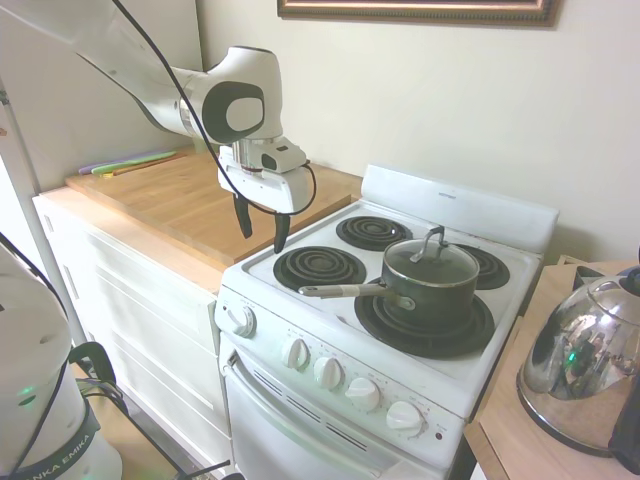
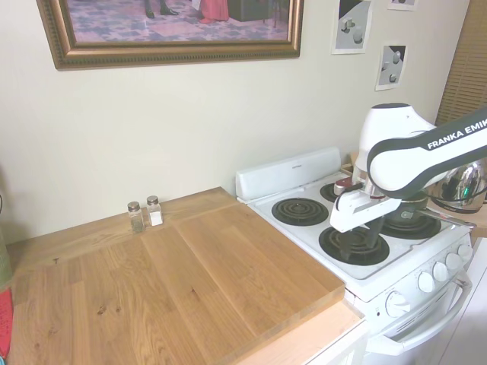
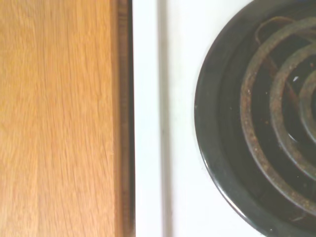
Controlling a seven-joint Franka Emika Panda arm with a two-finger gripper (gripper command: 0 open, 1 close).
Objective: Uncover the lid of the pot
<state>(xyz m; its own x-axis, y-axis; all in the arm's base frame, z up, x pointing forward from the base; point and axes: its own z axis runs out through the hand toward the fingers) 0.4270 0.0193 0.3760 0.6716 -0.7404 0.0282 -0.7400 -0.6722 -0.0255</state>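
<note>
I need to uncover the pot (image 1: 432, 292), so I need to grab the glass lid with my gripper by its arched metal loop handle (image 1: 434, 238) next.
The dark pot (image 1: 432, 292) stands on the stove's front right burner, its long silver handle (image 1: 340, 291) pointing toward the front left burner. The clear glass lid (image 1: 432, 263) sits flat on the pot, with its arched metal loop (image 1: 432, 241) upright. My gripper (image 1: 262, 228) hangs open and empty above the left edge of the stove, beside the front left burner (image 1: 319, 267) and well left of the pot. In the second exterior view my arm partly hides the pot and lid. The wrist view shows the wooden counter (image 3: 59, 118) and a burner coil (image 3: 266, 123).
A chrome kettle (image 1: 580, 360) sits on the wooden surface right of the stove. The wooden countertop (image 1: 180, 195) lies to the left, with two small shakers (image 2: 144, 215) by the wall. The stove's knobs (image 1: 328, 372) line its front panel.
</note>
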